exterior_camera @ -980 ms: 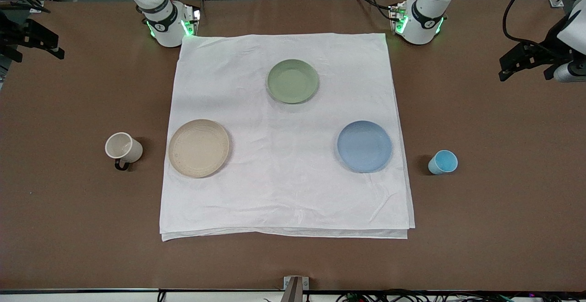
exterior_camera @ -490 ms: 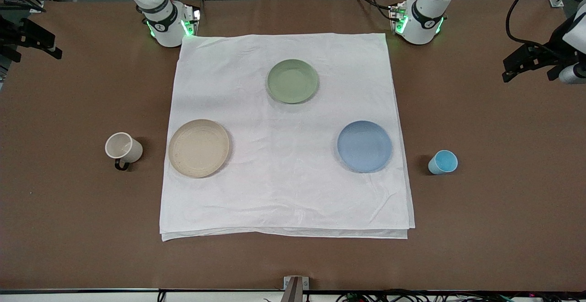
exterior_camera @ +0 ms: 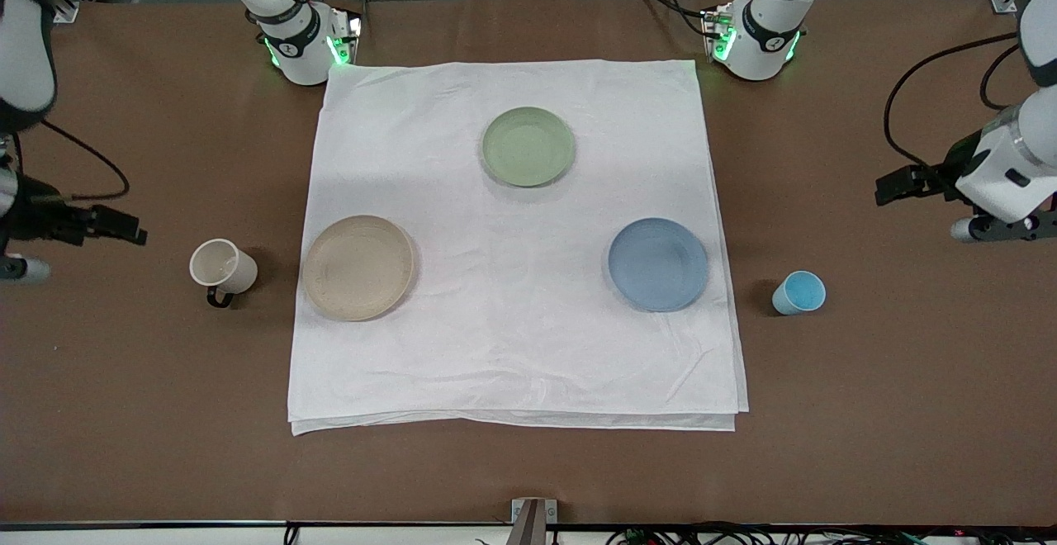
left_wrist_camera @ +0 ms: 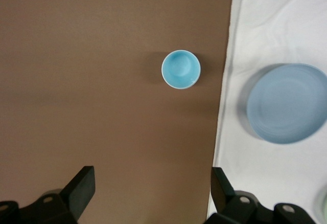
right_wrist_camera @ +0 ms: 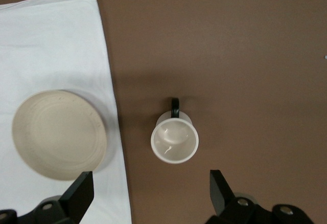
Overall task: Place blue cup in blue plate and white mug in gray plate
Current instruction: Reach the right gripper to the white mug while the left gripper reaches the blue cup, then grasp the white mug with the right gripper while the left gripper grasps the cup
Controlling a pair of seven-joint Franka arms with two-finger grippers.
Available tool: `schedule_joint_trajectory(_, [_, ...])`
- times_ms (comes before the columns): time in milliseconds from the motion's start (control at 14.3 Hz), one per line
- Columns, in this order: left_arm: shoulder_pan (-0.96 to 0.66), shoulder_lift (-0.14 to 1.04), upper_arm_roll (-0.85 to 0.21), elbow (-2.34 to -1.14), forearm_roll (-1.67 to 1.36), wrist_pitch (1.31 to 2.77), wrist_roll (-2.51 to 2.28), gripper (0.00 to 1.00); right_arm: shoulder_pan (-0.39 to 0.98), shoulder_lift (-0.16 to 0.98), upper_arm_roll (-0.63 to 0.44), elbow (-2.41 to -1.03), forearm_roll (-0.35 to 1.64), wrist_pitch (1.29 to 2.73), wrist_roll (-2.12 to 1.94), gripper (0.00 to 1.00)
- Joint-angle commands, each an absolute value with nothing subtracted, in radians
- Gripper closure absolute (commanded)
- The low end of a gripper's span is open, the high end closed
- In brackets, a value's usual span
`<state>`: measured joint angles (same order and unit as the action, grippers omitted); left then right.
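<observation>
My right gripper should next grab the mug by its black handle [exterior_camera: 220, 299]. Then it can set the white mug in the gray plate [exterior_camera: 358, 267].
The blue cup [exterior_camera: 799, 292] stands upright on the bare table beside the blue plate [exterior_camera: 658, 264], toward the left arm's end. My left gripper [exterior_camera: 896, 186] hangs open and empty over bare table close to the cup. In the left wrist view [left_wrist_camera: 152, 191] the cup [left_wrist_camera: 181, 69] and the blue plate [left_wrist_camera: 286, 103] both show. The white mug [exterior_camera: 221, 267] stands on bare table beside the gray plate [exterior_camera: 358, 267]. My right gripper [exterior_camera: 116, 225] hangs open and empty over the table by the mug. In the right wrist view [right_wrist_camera: 149, 191] the mug [right_wrist_camera: 174, 141] and the gray plate [right_wrist_camera: 59, 134] both show.
A white cloth [exterior_camera: 512, 347] covers the middle of the brown table and carries the plates. A pale green plate [exterior_camera: 528, 146] lies on it nearer the arms' bases. Both plates of the task hold nothing.
Both arms have swung in from the table's ends. The left gripper now hangs by the blue cup and the right gripper by the white mug. The cups and plates have not moved.
</observation>
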<state>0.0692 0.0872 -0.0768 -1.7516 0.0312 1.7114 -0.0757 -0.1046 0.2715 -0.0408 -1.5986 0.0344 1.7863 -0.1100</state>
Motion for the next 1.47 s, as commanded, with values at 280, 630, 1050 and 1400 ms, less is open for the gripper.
schedule_joint_trajectory(280, [0.104, 0.126, -0.078, -2.074, 0.029, 2.181, -0.066, 0.03, -0.141, 0.414, -0.034, -1.902, 0.041, 2.305, -0.101, 0.0])
schedule_joint_trajectory(630, [0.106, 0.273, -0.078, -2.082, 0.028, 2.382, -0.069, 0.22, -0.133, 0.445, -0.034, -1.988, 0.044, 2.401, -0.101, 0.29])
schedule_joint_trajectory(1050, [0.121, 0.402, -0.081, -2.069, 0.009, 2.515, -0.069, 0.44, -0.129, 0.434, -0.025, -1.982, 0.044, 2.346, -0.098, 1.0])
schedule_joint_trajectory(1400, [0.11, 0.397, -0.09, -2.071, -0.008, 2.517, -0.09, 0.99, 0.024, 0.316, -0.014, -1.945, 0.155, 2.112, 0.179, 1.0])
